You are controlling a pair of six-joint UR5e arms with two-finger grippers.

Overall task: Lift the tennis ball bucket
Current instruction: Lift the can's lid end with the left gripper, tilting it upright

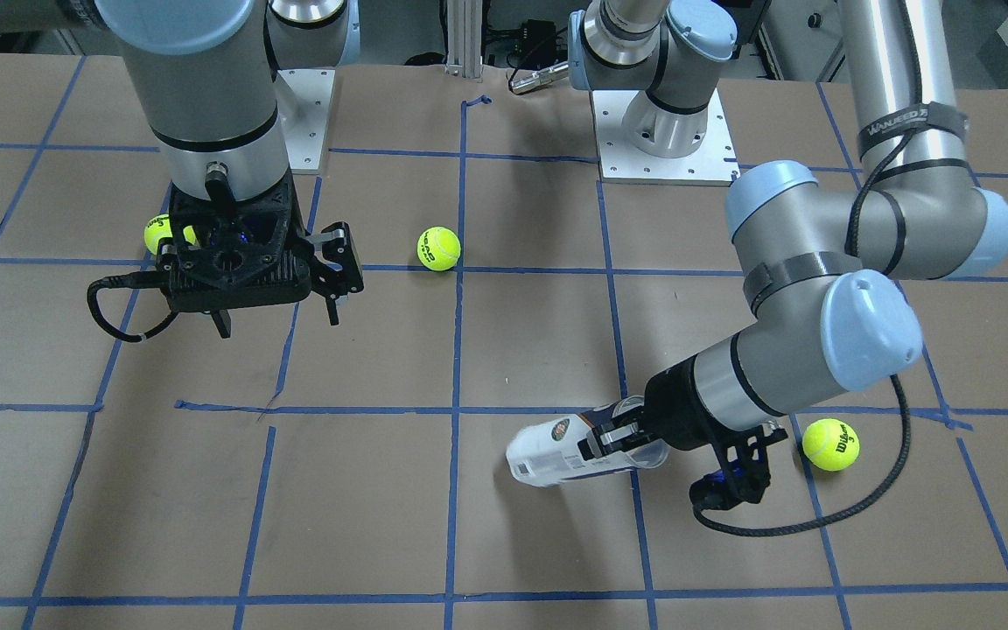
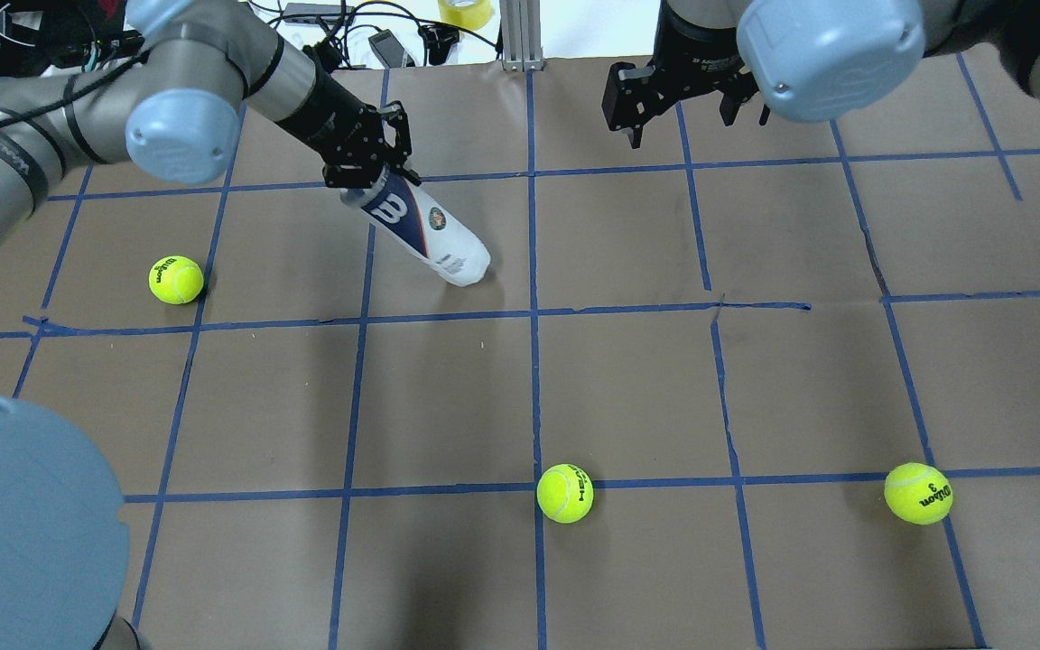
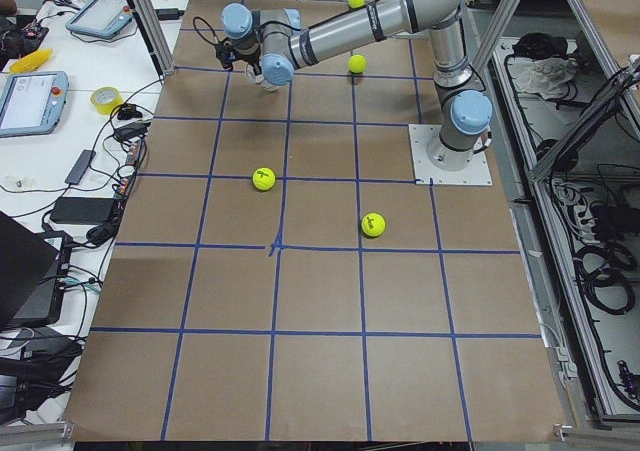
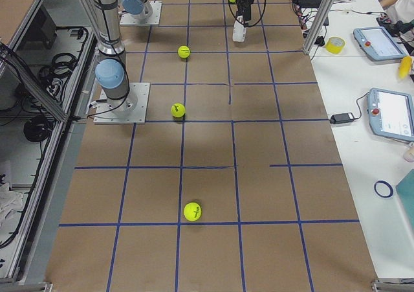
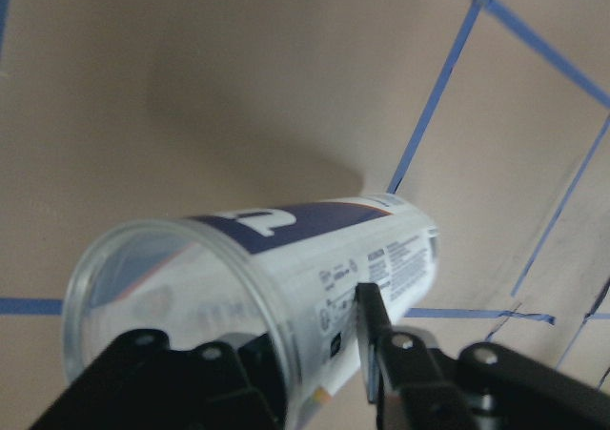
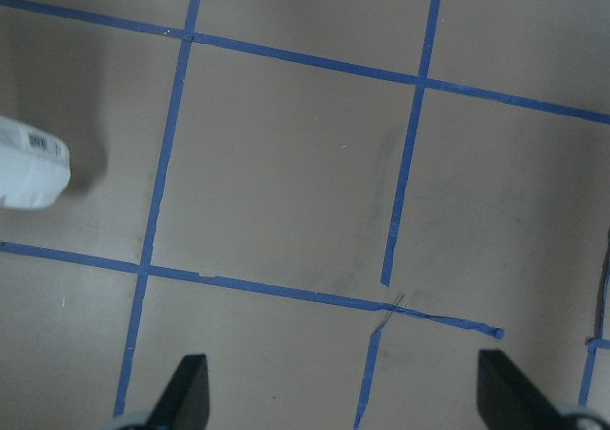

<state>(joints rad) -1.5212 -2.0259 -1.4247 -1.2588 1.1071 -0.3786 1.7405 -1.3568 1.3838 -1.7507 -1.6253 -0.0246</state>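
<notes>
My left gripper holds the bucket and needs to keep holding it until I move it about 4 cm toward the bucket's base end and turn it upright. The bucket's base (image 1: 521, 460) (image 5: 419, 239) is tilted sideways above its shadow on the tabletop.
The tennis ball bucket (image 2: 430, 230) is a clear tube with a white and navy label. It also shows in the front view (image 1: 552, 451). My left gripper (image 2: 368, 167) is shut on its open rim end and holds it tilted, with that end raised. I cannot tell whether the far end touches the table. The left wrist view shows the fingers (image 5: 374, 339) clamped on the wall of the open tube (image 5: 315, 258), which is empty inside. My right gripper (image 1: 276, 313) is open and empty, hovering above the table well apart from the tube, with its fingertips (image 6: 186, 392) spread wide.
Five yellow-green tennis balls lie loose on the brown paper with its blue tape grid: two (image 2: 176, 280) at the left, one (image 2: 565, 493) near the middle front, two (image 2: 918, 493) at the right. The arm bases (image 1: 666, 131) stand at the robot's edge of the table.
</notes>
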